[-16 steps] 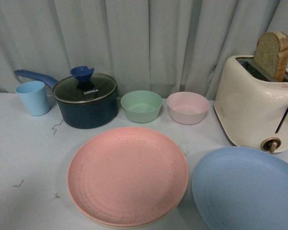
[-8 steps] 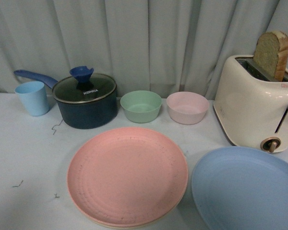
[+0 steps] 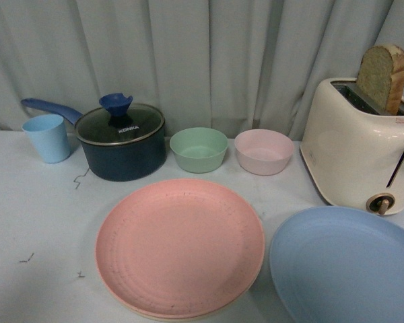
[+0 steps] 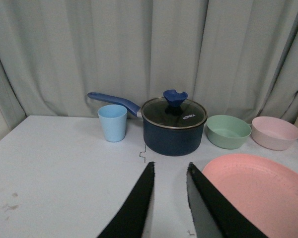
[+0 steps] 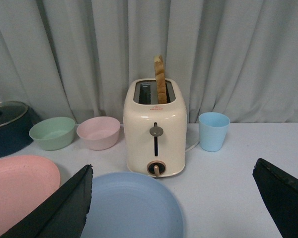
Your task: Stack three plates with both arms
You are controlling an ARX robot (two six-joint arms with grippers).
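Observation:
My right gripper grabs the light blue plate by its rim next, to stack it onto the pink plate.
The pink plate lies at the middle front of the table. A thin cream rim shows under its near edge, so it rests on the cream plate. The light blue plate lies alone to its right, in front of the toaster. Neither arm shows in the front view. My left gripper is open and empty above bare table, just left of the pink plate. My right gripper is wide open and empty, held back at the near side of the light blue plate; the pink plate is off to its side.
Along the back stand a blue cup, a dark lidded pot with a blue handle, a green bowl, a pink bowl and a cream toaster holding bread. Another blue cup stands beyond the toaster. A curtain hangs behind.

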